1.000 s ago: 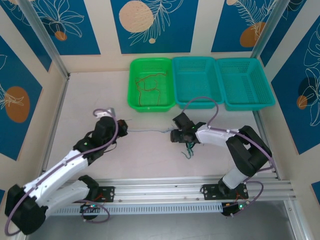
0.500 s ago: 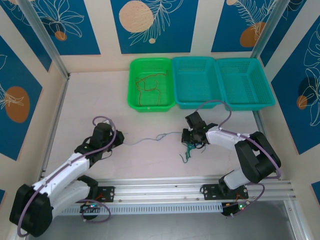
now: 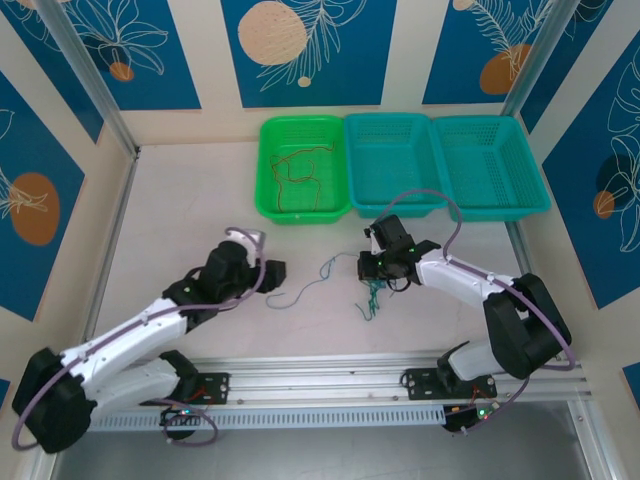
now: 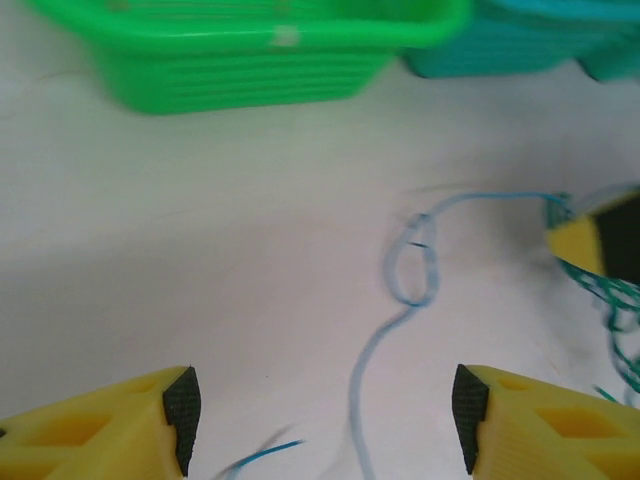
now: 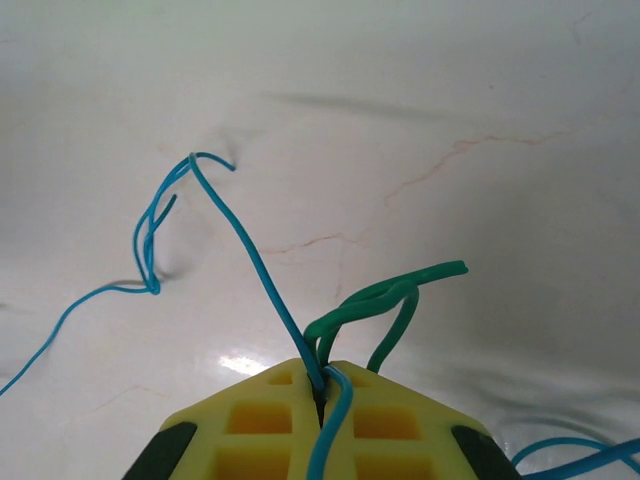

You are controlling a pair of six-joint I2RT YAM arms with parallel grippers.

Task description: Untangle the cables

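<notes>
I will draw the blue cable free next, so my left gripper will grab the blue cable's slack near part (image 3: 300,293) (image 4: 355,408), away from the green cable's tangle.
A thin blue cable (image 3: 322,268) lies slack on the table between the arms, with a small loop (image 4: 412,272) in it. My left gripper (image 3: 272,272) (image 4: 322,420) is open well above the table, and the blue cable's near stretch runs between its fingers untouched. My right gripper (image 3: 372,265) (image 5: 322,385) is shut on the blue cable (image 5: 240,225) and on a green cable (image 5: 385,300) (image 3: 370,298), whose tangle hangs below it. Red-brown cables (image 3: 300,165) lie in the green basket (image 3: 265,170).
Two teal baskets (image 3: 390,118) (image 3: 490,120) stand side by side to the right of the green one, along the back. The green basket's front wall (image 4: 250,70) is ahead of my left gripper. Metal frame posts rise at the back corners.
My left gripper has opened, let go of the blue cable and moved right. The taut blue cable has gone slack. My right gripper has shut on the cables and risen a little.
</notes>
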